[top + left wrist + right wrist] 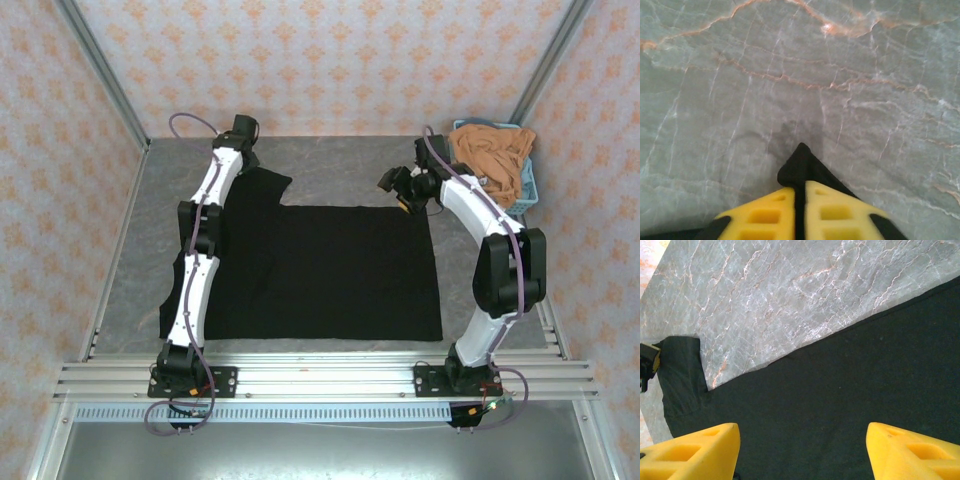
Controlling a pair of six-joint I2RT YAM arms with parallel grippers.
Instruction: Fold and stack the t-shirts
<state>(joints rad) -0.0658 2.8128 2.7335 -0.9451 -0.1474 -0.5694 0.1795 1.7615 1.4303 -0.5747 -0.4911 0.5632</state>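
Note:
I should next use my right gripper to pick up the black t-shirt [330,270] by its far corner closest to the basket. Then I can fold the t-shirt's far edge over.
A black t-shirt [330,270] lies spread flat on the marble table [340,165], plain side up, one sleeve [262,188] reaching toward the far left. My left gripper [248,150] sits at that sleeve's far tip. In the left wrist view its yellow fingers [765,215] are shut on a point of the black cloth [801,160]. My right gripper [392,188] hovers open over the shirt's far right corner, and black cloth [840,390] lies below its gap [800,450]. The orange-tan t-shirt [490,155] is bunched in the basket.
A light blue plastic basket [527,190] stands at the far right against the patterned wall. Bare marble table [790,285] stretches beyond the shirt's far edge. Metal rails [320,375] run along the near edge by the arm bases.

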